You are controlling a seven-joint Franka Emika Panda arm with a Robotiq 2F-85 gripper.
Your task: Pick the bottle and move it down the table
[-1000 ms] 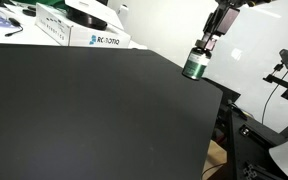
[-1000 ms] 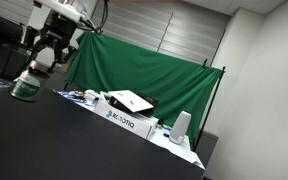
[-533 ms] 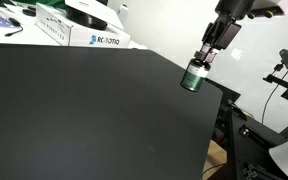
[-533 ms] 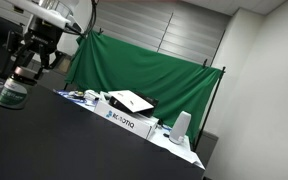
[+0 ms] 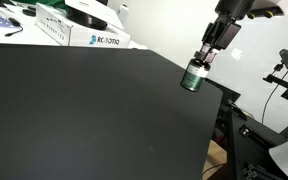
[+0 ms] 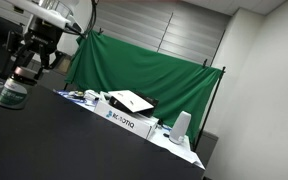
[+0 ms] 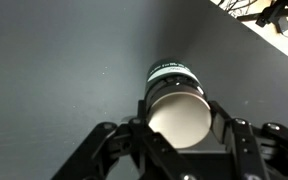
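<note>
The bottle's lower edge point(image 5: 190, 88) hangs above the tabletop under my closed fingers, so I should lower the bottle before my gripper releases it.
The small dark-green bottle point(image 5: 193, 75) with a pale label band is gripped at its top by my gripper point(image 5: 207, 55), near the far right edge of the black table point(image 5: 84, 110). In an exterior view the bottle point(image 6: 11, 94) hangs under the gripper point(image 6: 25, 71), well above the tabletop point(image 6: 74, 145). In the wrist view the two fingers of the gripper point(image 7: 180, 120) are shut on either side of the bottle point(image 7: 174, 100), whose round top looks pale.
A white printed box point(image 5: 96, 38) stands at the table's back, also seen in an exterior view point(image 6: 129, 118), with a green curtain point(image 6: 144, 65) behind. A white object point(image 6: 181, 127) stands beside the box. A camera on a stand point(image 5: 287, 62) is off the table's right edge.
Between one second and half a second ago the gripper carried the bottle lower and sideways along the table. Since then nothing has visibly moved.
</note>
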